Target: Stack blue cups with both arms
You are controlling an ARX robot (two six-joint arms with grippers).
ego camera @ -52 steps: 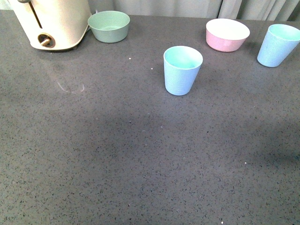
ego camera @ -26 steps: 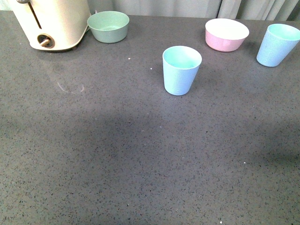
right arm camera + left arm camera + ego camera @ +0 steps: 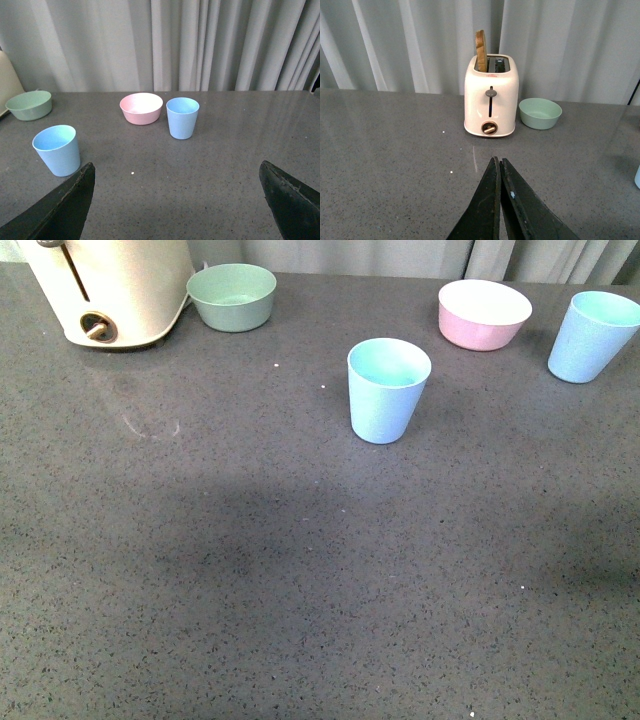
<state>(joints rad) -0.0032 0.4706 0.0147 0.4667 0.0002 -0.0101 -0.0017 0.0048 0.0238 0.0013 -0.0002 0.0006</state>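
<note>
I need to grip the blue cup beside the pink bowl by its rim (image 3: 607,308) with my right gripper next. Then the cup can be stacked inside the other blue cup (image 3: 385,395).
One pale blue cup (image 3: 388,390) stands upright at the middle of the grey table. The other blue cup (image 3: 593,336) stands upright at the far right, beside the pink bowl. Both show in the right wrist view, one (image 3: 57,149) nearer and one (image 3: 182,117) farther. My right gripper (image 3: 177,172) is open and empty, well short of both cups. My left gripper (image 3: 497,162) is shut on nothing, its fingers (image 3: 487,200) pressed together, pointing toward the toaster. A sliver of a blue cup (image 3: 637,176) shows at that view's edge. Neither arm shows in the front view.
A cream toaster (image 3: 110,290) with a slice in it stands at the back left, with a sage-green bowl (image 3: 232,296) beside it. A pink bowl (image 3: 484,313) with white inside sits at the back right. Grey curtains hang behind the table.
</note>
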